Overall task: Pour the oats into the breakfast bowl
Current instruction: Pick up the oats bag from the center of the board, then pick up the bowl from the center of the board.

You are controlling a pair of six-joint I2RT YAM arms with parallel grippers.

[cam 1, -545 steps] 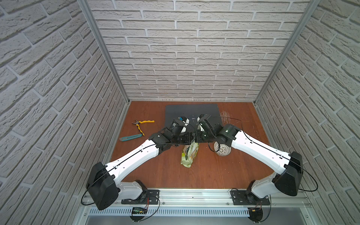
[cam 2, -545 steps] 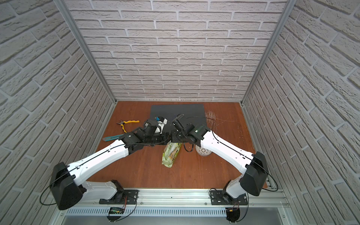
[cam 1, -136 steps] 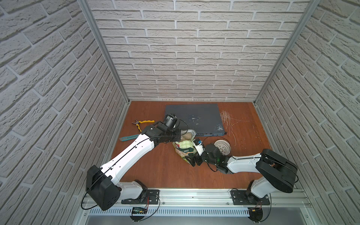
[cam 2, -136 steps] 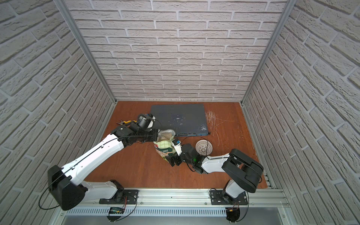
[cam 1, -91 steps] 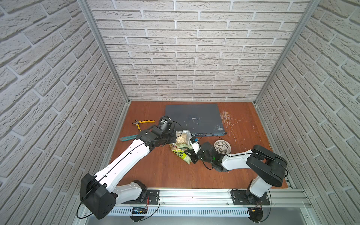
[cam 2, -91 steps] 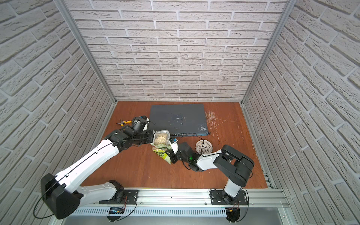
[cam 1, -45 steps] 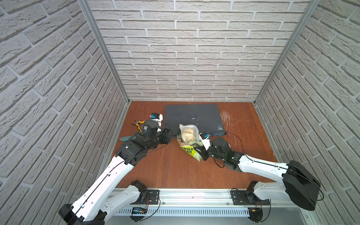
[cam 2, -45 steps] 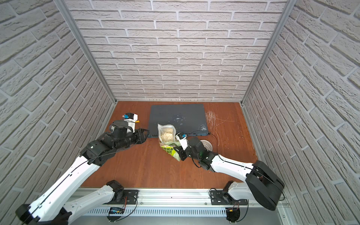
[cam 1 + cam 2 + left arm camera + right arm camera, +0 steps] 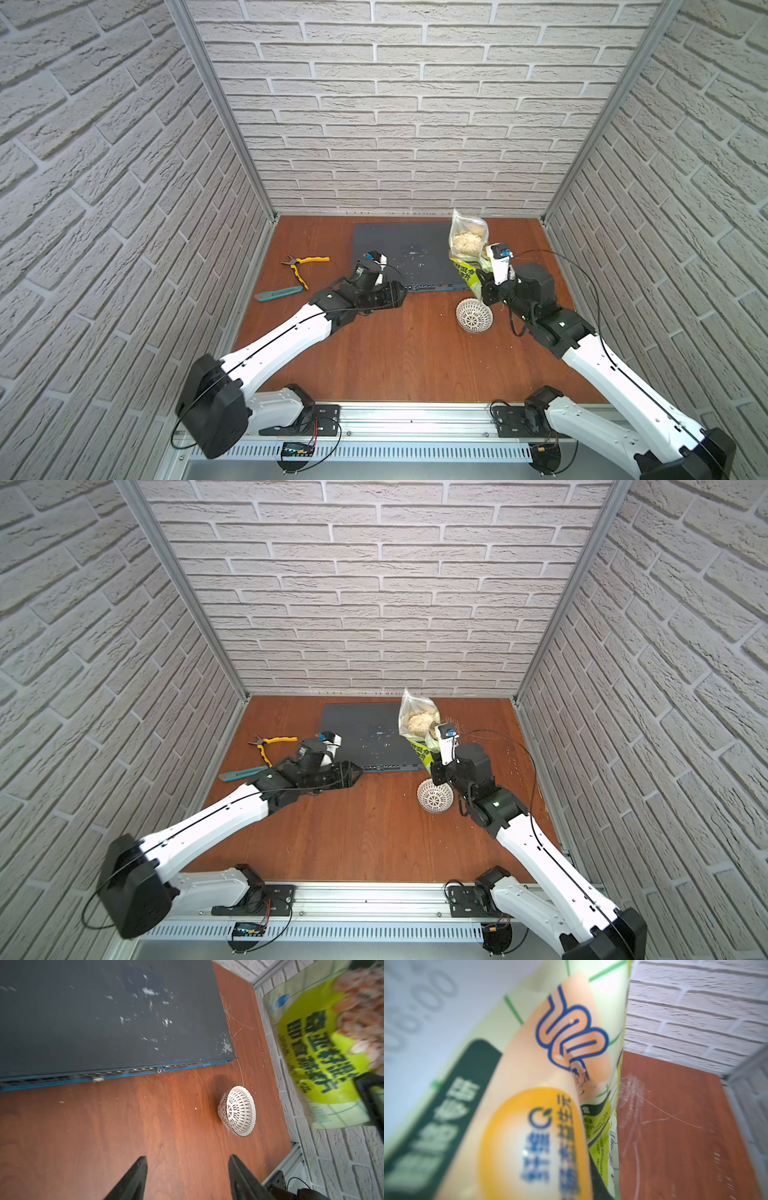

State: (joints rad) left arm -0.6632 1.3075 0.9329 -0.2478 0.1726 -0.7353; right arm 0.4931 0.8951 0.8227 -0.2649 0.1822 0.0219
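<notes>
My left gripper grips the bowl by its rim on the side away from the pouch (image 9: pixel 468 253) next, which leaves the bowl's opening open for pouring oats.
The green-and-white checked pouch (image 9: pixel 468 253) (image 9: pixel 417 729) hangs upright in the air, its top open and pale oats (image 9: pixel 466 241) showing inside. My right gripper (image 9: pixel 485 286) (image 9: pixel 436 771) is shut on its lower part. The pouch (image 9: pixel 508 1105) fills the left and middle of the right wrist view. The white lattice bowl (image 9: pixel 474 316) (image 9: pixel 435 796) (image 9: pixel 236 1110) sits on the table just in front of and below the pouch. My left gripper (image 9: pixel 400 297) (image 9: pixel 187 1159) is open and empty, well to the left of the bowl, with the pouch (image 9: pixel 324 1059) beyond it.
A flat dark grey box (image 9: pixel 403 253) lies at the back middle. Yellow-handled pliers (image 9: pixel 305 266) and a teal knife (image 9: pixel 277 294) lie at the left. The right wall (image 9: pixel 582 257) stands to the right of the pouch and bowl.
My left gripper has opened, let go of the pouch and drawn back to the left. The right gripper has lifted the pouch and carried it right, to just behind the bowl.
</notes>
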